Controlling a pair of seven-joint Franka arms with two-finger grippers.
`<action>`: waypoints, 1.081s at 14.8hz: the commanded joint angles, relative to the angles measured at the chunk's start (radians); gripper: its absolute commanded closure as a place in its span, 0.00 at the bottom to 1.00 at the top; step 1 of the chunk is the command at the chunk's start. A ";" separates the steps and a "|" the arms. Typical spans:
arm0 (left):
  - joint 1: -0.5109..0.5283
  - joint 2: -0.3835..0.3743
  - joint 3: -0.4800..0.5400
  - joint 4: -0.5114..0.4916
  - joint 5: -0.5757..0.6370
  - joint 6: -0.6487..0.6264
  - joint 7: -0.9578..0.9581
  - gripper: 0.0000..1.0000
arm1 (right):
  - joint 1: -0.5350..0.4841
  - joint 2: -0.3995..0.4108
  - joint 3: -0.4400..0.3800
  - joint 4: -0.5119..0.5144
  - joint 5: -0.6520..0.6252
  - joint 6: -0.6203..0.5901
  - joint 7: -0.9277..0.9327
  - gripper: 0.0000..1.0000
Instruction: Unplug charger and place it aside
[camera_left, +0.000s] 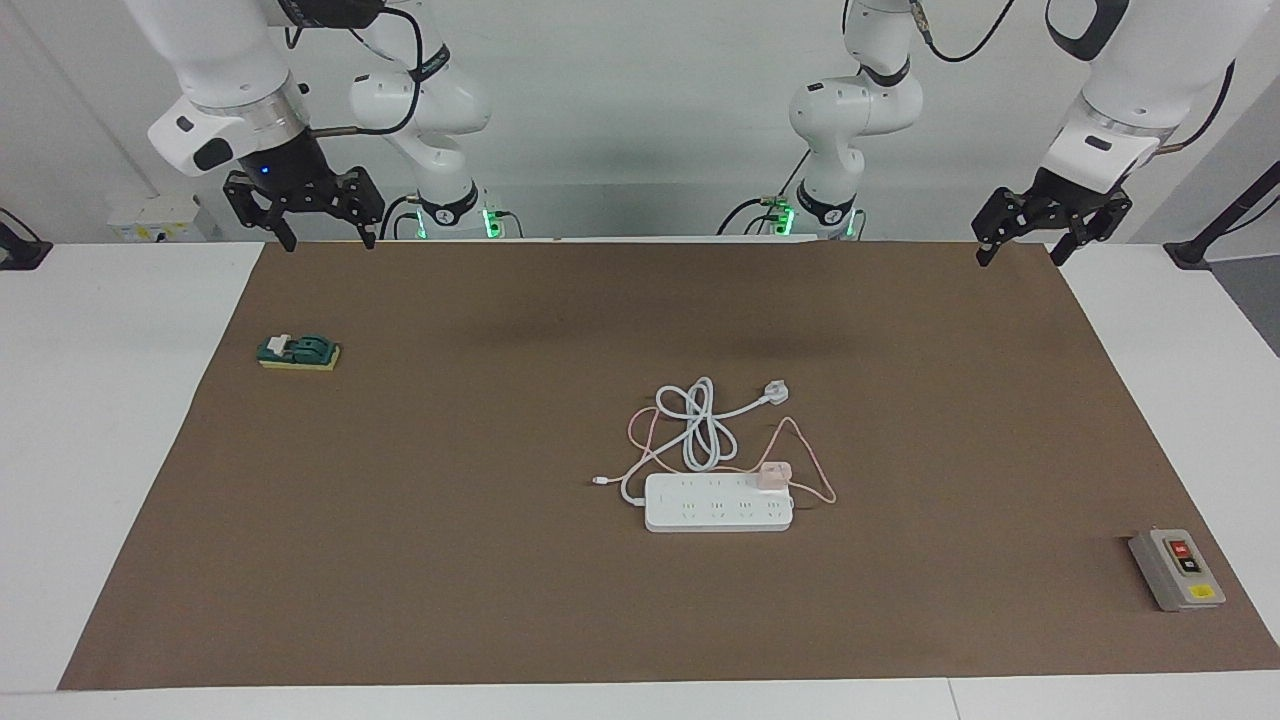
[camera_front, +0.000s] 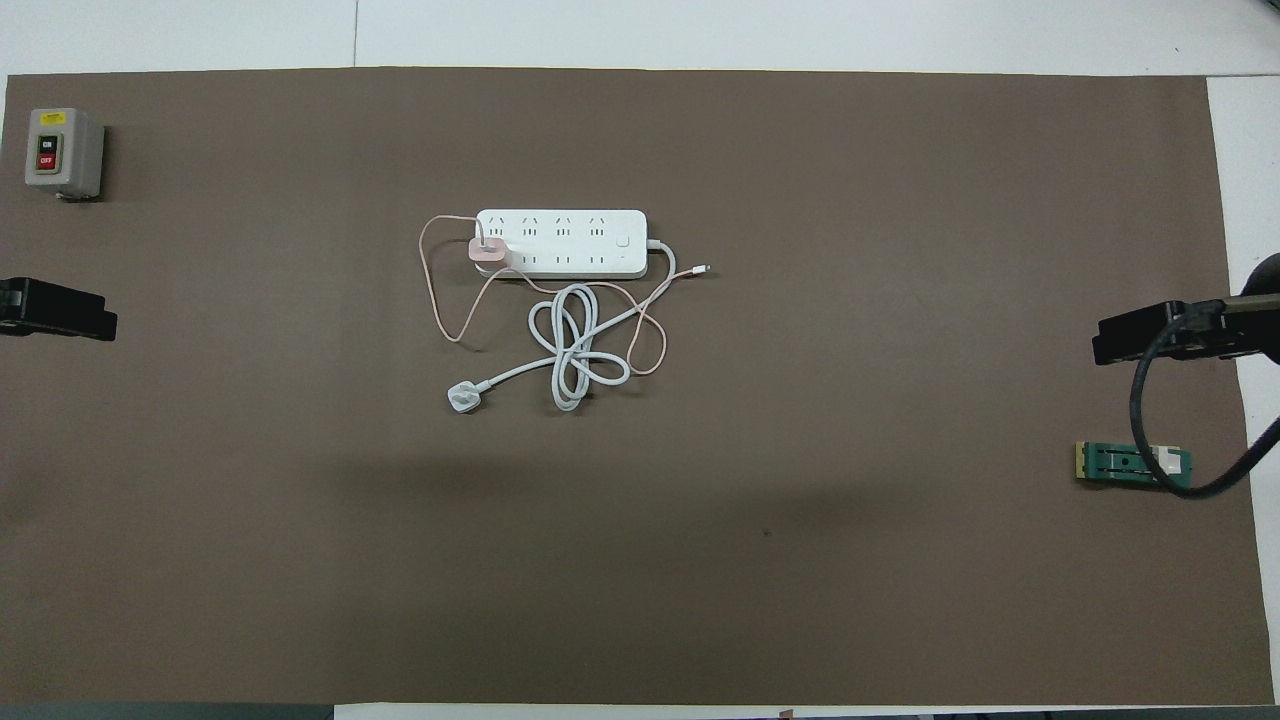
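Next, my left gripper grabs the charger's pale pink body (camera_front: 489, 252), to unplug the charger from the white power strip (camera_front: 560, 243).
The pale pink charger (camera_left: 774, 476) sits plugged into the end socket of the white power strip (camera_left: 718, 503) near the table's middle. It also shows in the overhead view (camera_front: 489, 250) on the strip (camera_front: 560, 243). Its thin pink cable (camera_front: 440, 300) loops on the mat on the side nearer the robots. My left gripper (camera_left: 1018, 258) is open and empty, raised over the mat's corner at the left arm's end; in the overhead view (camera_front: 60, 310) only part of it shows. My right gripper (camera_left: 331, 243) is open and empty, raised over the mat's corner at the right arm's end (camera_front: 1150, 335).
The strip's thick white cord ends in a three-pin plug (camera_left: 775, 392) nearer the robots than the strip. A grey on/off switch box (camera_left: 1177, 568) stands at the left arm's end. A green knife switch (camera_left: 298, 352) lies at the right arm's end.
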 joint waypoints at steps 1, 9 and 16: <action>-0.014 -0.006 0.007 0.004 0.002 -0.014 -0.012 0.00 | -0.002 0.004 0.013 -0.027 0.003 0.033 0.096 0.00; -0.016 -0.046 0.005 -0.200 -0.012 0.250 -0.228 0.00 | 0.071 0.145 0.017 -0.044 0.231 0.170 0.642 0.00; -0.119 -0.068 0.004 -0.243 -0.073 0.218 -0.630 0.00 | 0.212 0.387 0.016 0.005 0.532 0.492 1.137 0.00</action>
